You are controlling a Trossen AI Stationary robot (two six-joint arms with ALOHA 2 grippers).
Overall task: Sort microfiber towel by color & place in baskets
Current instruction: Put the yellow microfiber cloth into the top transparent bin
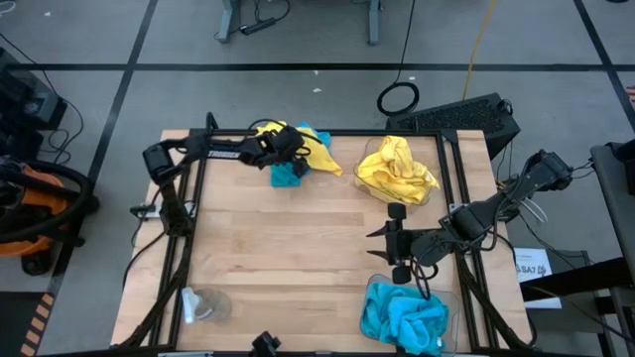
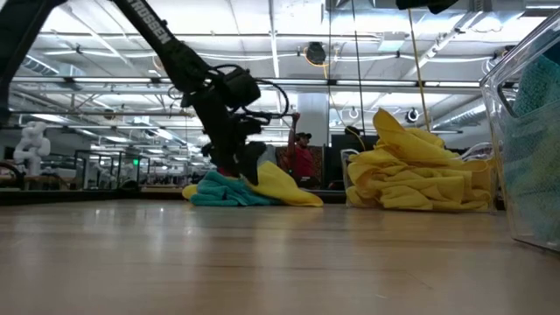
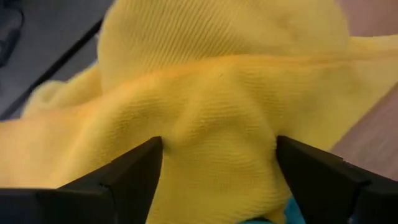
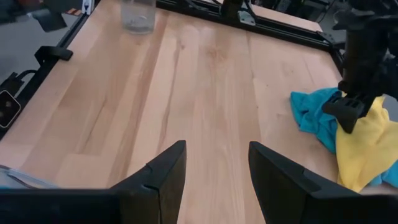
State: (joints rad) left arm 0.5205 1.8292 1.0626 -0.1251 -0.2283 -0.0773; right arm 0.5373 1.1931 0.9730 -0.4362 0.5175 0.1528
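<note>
My left gripper will next grip the yellow towel by its raised fold, so that the towel can be sorted into the basket of yellow towels.
At the table's far edge, a yellow microfiber towel lies partly over a turquoise one in a small pile. My left gripper is down on this pile, open, with a hump of the yellow towel between its fingers. A clear basket at the far right holds yellow towels. Another basket at the near right holds turquoise towels. My right gripper hovers open between the two baskets, with nothing in it. My left gripper comes slanting down from the table's left onto the pile. Its open fingers stand against either side of a raised fold of the yellow towel. One layer or several, I cannot tell. The towel lies on the table and on the turquoise one.
A small clear round glassy object stands near the table's near left corner. Bare wood spreads across the middle. Black frame rails run along the table's sides.
</note>
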